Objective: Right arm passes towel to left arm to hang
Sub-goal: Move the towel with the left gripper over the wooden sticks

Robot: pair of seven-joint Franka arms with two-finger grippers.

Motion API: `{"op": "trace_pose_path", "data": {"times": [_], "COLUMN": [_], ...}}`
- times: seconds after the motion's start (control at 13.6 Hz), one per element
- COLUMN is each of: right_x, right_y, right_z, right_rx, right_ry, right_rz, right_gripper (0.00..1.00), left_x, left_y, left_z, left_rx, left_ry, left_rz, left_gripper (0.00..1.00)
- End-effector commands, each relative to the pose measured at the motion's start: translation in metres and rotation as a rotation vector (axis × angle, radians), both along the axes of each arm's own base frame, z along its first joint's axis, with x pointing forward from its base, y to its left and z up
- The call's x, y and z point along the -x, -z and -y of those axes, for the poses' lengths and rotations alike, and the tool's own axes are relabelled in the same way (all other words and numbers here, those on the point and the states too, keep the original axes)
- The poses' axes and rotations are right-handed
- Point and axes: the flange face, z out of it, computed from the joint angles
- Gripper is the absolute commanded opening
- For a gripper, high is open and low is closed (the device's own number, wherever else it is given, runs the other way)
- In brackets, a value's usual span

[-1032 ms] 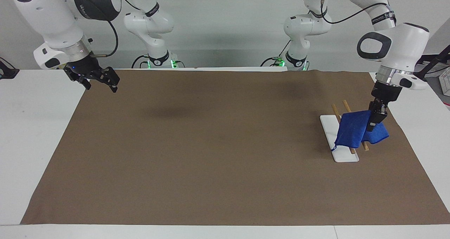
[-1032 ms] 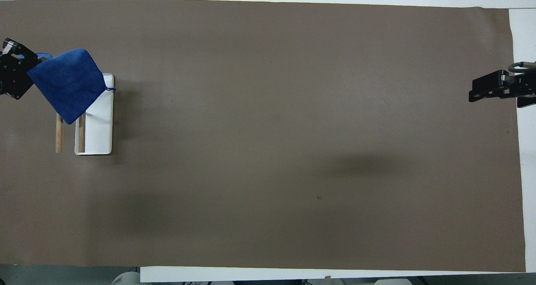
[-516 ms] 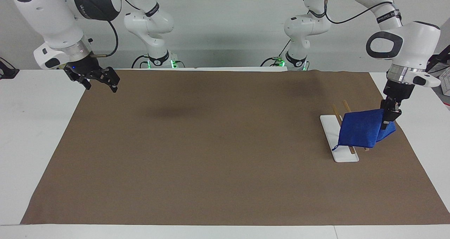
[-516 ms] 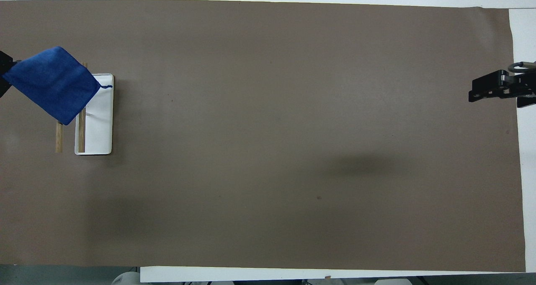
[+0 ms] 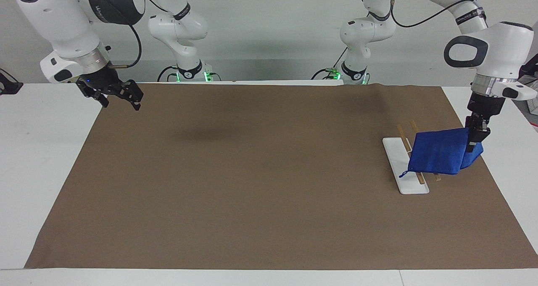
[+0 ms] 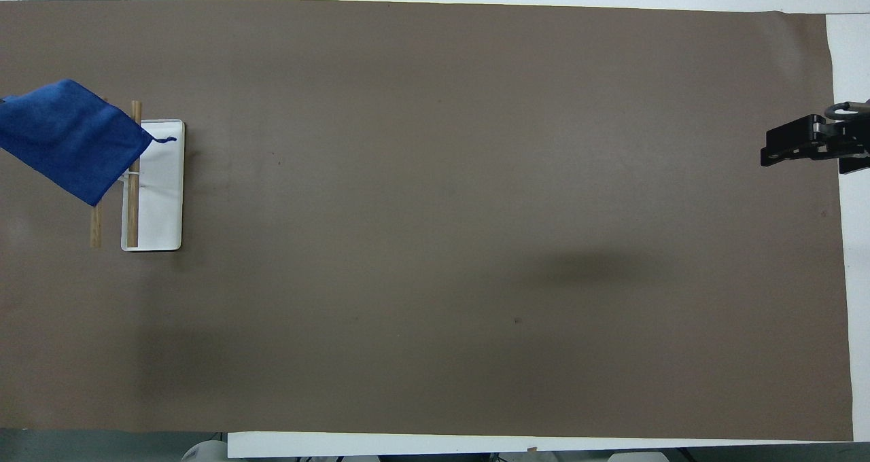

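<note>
The blue towel's free edge (image 6: 122, 172) slants across the wooden rods, so it is too early to open. My left gripper should lower about 5 cm and lay the towel square to the rods first, then open.
The blue towel (image 5: 439, 153) hangs folded from my left gripper (image 5: 475, 144), which is shut on its upper corner over the edge of the brown mat at the left arm's end of the table. The cloth (image 6: 64, 136) covers the farther part of the rack's two wooden rods (image 6: 134, 204). Whether it rests on them I cannot tell. Its thin loop dangles over the white rack base (image 5: 404, 172). In the overhead view the left gripper is out of frame. My right gripper (image 5: 121, 102) waits open and empty above the mat's edge at the right arm's end (image 6: 802, 146).
A brown mat (image 5: 252, 172) covers most of the white table. The rack base (image 6: 163, 204) lies flat on it with the rods running lengthwise beside and over it. Both arm bases stand at the table's robot end.
My left gripper has drawn the towel across the rods toward the left arm's end of the table, uncovering more of the white base. The right arm has stayed still.
</note>
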Motion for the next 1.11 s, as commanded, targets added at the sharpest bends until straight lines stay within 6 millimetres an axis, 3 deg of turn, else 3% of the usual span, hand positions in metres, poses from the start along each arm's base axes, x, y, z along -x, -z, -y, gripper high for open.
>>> {"op": "trace_pose_path", "data": {"times": [0.0,0.29,0.66,1.03], "right_x": [0.0,-0.001,-0.001,-0.001], "right_y": [-0.003,-0.004,-0.003,-0.002], "right_z": [0.003,0.003,0.003,0.003], "right_rx": [-0.018,-0.019,-0.019,-0.019], "right_ry": [-0.019,-0.01,-0.01,-0.01], "right_rz": [0.003,0.006,0.003,0.002], "right_gripper": [1.0,1.0,1.0,1.0], "left_x": [0.007,0.01,0.006,0.008], "left_y": [-0.002,0.003,0.007,0.021], "left_z": [-0.004,0.012,0.061,0.052], "left_rx": [-0.028,0.109,0.25,0.207], "left_ry": [0.007,-0.184,-0.336,-0.37], "left_rz": [-0.003,-0.042,-0.096,-0.118], "left_gripper": [0.01,0.02,0.02,0.03]}}
